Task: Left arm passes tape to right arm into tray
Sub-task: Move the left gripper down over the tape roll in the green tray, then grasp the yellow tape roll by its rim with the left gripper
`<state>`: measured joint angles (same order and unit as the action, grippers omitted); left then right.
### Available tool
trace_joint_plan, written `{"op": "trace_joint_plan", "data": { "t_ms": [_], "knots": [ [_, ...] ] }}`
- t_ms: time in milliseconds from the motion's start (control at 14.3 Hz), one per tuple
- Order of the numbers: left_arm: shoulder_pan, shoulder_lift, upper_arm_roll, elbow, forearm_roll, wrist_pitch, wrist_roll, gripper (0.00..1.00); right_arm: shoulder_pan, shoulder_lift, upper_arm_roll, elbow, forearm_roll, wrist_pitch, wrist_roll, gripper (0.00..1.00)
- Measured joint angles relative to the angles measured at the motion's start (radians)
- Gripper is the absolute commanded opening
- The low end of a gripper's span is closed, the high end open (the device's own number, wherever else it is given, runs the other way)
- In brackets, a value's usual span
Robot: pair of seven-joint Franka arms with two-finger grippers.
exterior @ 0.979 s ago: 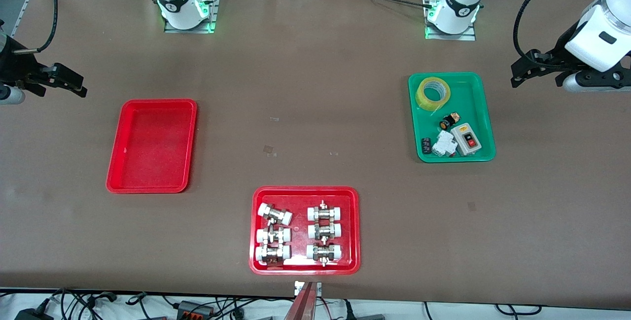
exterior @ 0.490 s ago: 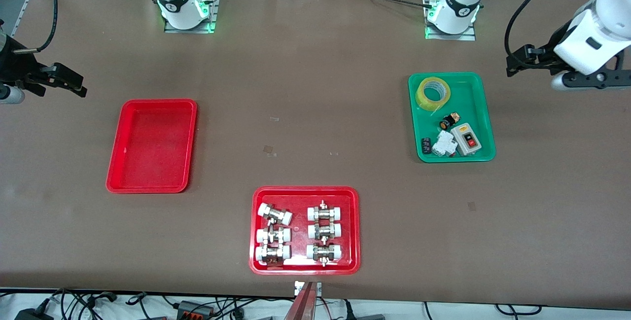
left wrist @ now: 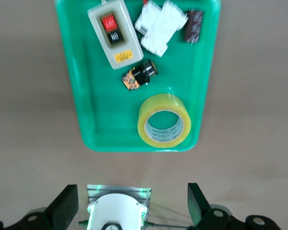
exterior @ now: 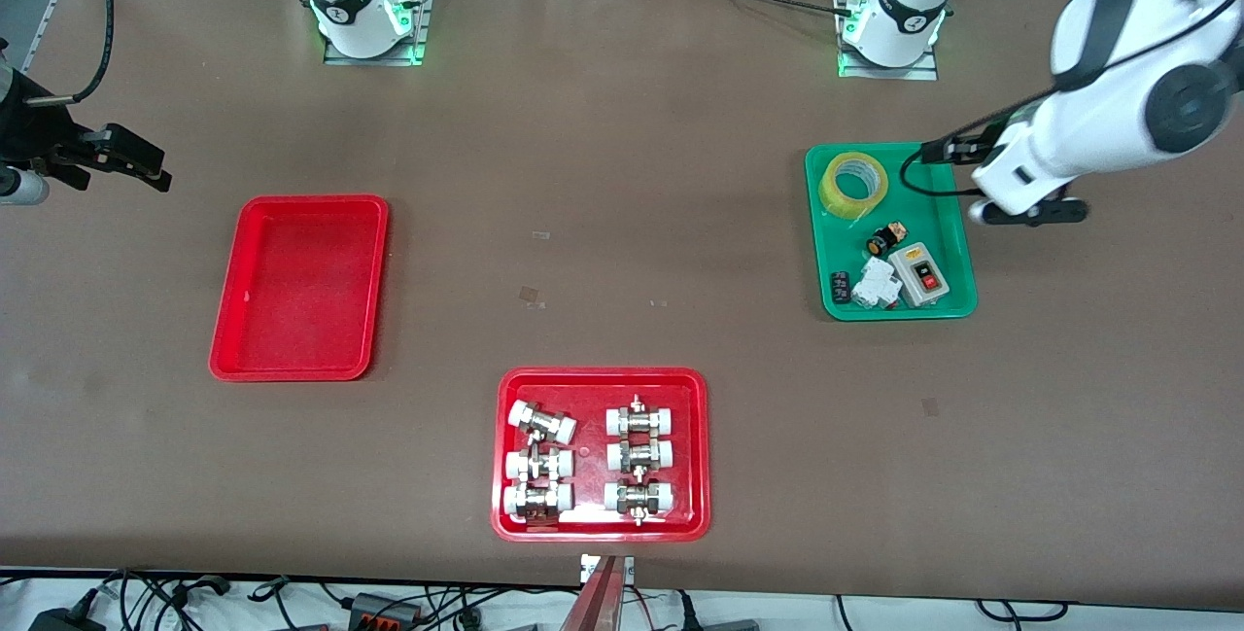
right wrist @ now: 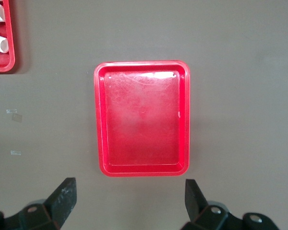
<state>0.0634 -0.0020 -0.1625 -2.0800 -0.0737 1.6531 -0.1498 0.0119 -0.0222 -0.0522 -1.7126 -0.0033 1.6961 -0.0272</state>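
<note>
My left gripper grabs the yellow roll by its ring side (exterior: 872, 176) (left wrist: 181, 115) next, to pass the roll to the right arm.
The tape (exterior: 836, 198), a yellow roll, lies flat in the green tray (exterior: 938, 223), in the corner nearest the arms' bases. It also shows in the left wrist view (left wrist: 146, 112). My left gripper (exterior: 941, 151) is in the air over the green tray's rim beside the tape, open and empty (left wrist: 130, 201). My right gripper (exterior: 136, 162) waits in the air at the right arm's end of the table, open and empty (right wrist: 128, 196). The plain red tray (exterior: 301, 291) is empty and also shows in the right wrist view (right wrist: 141, 129).
The green tray also holds a grey switch box (exterior: 919, 273), white parts (exterior: 875, 283) and a small black and orange part (exterior: 884, 239). A red tray of white-capped fittings (exterior: 695, 446) sits nearest the front camera. The arm bases stand along the table's farthest edge.
My left arm has swung from the table's end toward the green tray, bringing its gripper over the tray's rim near the tape. The right arm has not moved.
</note>
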Motion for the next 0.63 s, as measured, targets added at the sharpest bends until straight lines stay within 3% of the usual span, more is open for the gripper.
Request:
{"op": "trace_joint_plan", "data": {
  "t_ms": [280,630],
  "knots": [
    [0.0,0.014,-0.009,-0.248,-0.006,0.256,0.0,1.0,0.0,0.0,0.0,0.0,0.0,0.0,0.0,1.0],
    [0.0,0.101,-0.018,-0.407,-0.018,0.508,0.0,1.0,0.0,0.0,0.0,0.0,0.0,0.0,0.0,1.0]
  ]
}}
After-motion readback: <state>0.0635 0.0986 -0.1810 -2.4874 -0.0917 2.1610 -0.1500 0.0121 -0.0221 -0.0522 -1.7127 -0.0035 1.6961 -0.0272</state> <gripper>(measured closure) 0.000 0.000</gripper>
